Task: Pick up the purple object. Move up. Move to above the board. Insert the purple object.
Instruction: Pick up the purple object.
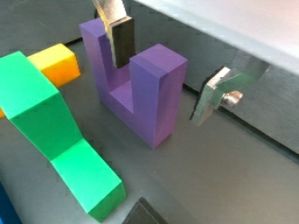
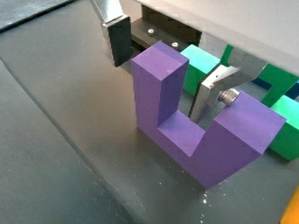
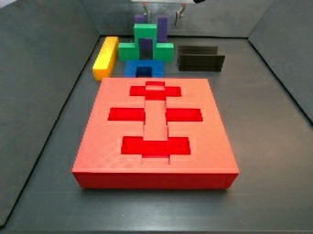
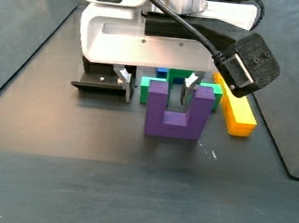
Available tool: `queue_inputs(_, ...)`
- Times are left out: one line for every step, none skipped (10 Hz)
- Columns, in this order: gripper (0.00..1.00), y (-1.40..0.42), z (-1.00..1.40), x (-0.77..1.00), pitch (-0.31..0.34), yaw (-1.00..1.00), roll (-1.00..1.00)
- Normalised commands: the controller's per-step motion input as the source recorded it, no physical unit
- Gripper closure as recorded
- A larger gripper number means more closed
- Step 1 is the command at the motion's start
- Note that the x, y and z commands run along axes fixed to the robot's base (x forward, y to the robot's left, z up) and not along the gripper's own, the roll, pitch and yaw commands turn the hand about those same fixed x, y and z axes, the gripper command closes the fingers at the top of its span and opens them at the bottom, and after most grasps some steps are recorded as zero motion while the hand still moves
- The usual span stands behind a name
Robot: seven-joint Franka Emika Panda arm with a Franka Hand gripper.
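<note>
The purple object's base has to stay free to go into the red board (image 3: 156, 128). My gripper should grab the purple object by a prong (image 3: 163, 26) next.
The purple object (image 1: 146, 101) stands upright on the dark floor, prongs up, and shows in both wrist views (image 2: 193, 131). My gripper (image 1: 162, 92) is open and lowered around one prong. One finger (image 1: 121, 39) is in the slot between the prongs and the other finger (image 1: 211, 96) is outside that prong. Small gaps show on both sides (image 2: 160, 90). In a side view the gripper (image 4: 157, 82) hangs over the purple object (image 4: 176, 111). The red board (image 3: 156, 128) lies flat in the foreground, recesses up, apart from the gripper (image 3: 153, 14).
A green stepped block (image 1: 52, 131) stands close beside the purple object (image 3: 149, 41). A yellow block (image 3: 106, 57) and a blue block (image 3: 145, 69) lie near it. The dark fixture (image 3: 202, 59) stands to one side (image 4: 99, 83). Grey walls enclose the floor.
</note>
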Motion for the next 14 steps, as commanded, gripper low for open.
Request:
queue_inputs(0.00,0.00,0.00,0.00,0.000,0.00,0.00)
queue_inputs(1.00,0.00,0.00,0.00,0.000,0.00,0.00)
queue_inputs(1.00,0.00,0.00,0.00,0.000,0.00,0.00)
queue_inputs(1.00,0.00,0.00,0.00,0.000,0.00,0.00)
queue_inputs(1.00,0.00,0.00,0.00,0.000,0.00,0.00)
queue_inputs(1.00,0.00,0.00,0.00,0.000,0.00,0.00)
queue_inputs(1.00,0.00,0.00,0.00,0.000,0.00,0.00)
queue_inputs(1.00,0.00,0.00,0.00,0.000,0.00,0.00)
queue_inputs(1.00,0.00,0.00,0.00,0.000,0.00,0.00)
queue_inputs(1.00,0.00,0.00,0.00,0.000,0.00,0.00)
queue_inputs(1.00,0.00,0.00,0.00,0.000,0.00,0.00)
queue_inputs(1.00,0.00,0.00,0.00,0.000,0.00,0.00)
queue_inputs(1.00,0.00,0.00,0.00,0.000,0.00,0.00)
queue_inputs(1.00,0.00,0.00,0.00,0.000,0.00,0.00)
